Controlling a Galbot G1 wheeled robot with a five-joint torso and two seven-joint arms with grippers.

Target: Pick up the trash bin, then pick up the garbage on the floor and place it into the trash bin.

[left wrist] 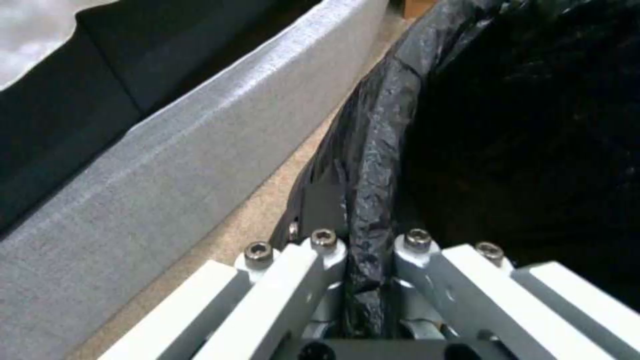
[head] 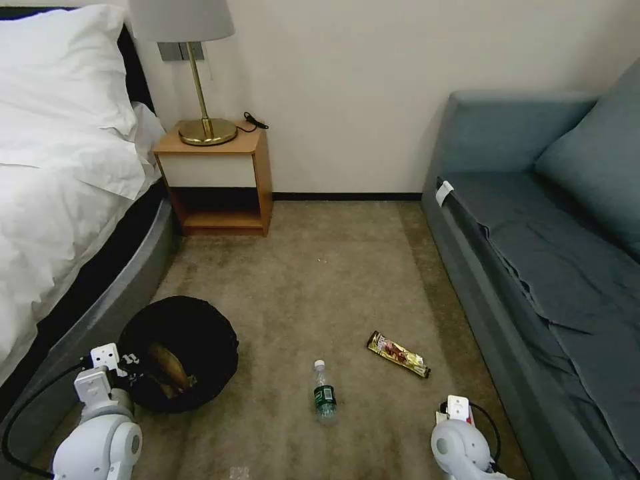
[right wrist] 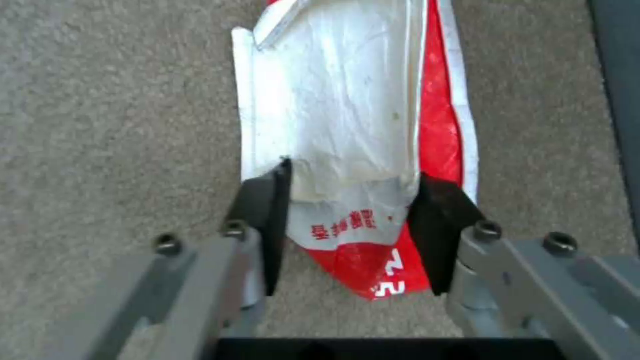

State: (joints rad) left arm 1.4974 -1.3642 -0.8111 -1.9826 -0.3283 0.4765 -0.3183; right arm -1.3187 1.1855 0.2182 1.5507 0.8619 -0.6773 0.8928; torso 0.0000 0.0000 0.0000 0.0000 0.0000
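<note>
The red-and-white packet is garbage that needs to go into the trash bin (head: pixel 200 333), so the robot's right gripper needs to grab the packet's printed end next.
The trash bin (head: pixel 200 333), lined with a black bag, is at the lower left beside the bed, and a tan paper wad (head: pixel 170 365) lies inside it. My left gripper (head: pixel 130 363) (left wrist: pixel 363 215) is shut on the bin's bagged rim (left wrist: pixel 380 150). On the carpet lie a small clear bottle (head: pixel 325 395) with a green label and a long dark snack wrapper (head: pixel 398 354). My right gripper (head: pixel 455 405) (right wrist: pixel 353 170) is low at the lower right and open. Its fingertips are over a red-and-white packet (right wrist: pixel 347 110), whose edges reach out past both.
The bed's grey base (left wrist: pixel 167 165) runs close along the bin's left side. A blue-grey sofa (head: pixel 533 267) lines the right. A wooden nightstand (head: pixel 217 177) with a brass lamp stands against the far wall. Open carpet (head: pixel 320 267) lies between bed and sofa.
</note>
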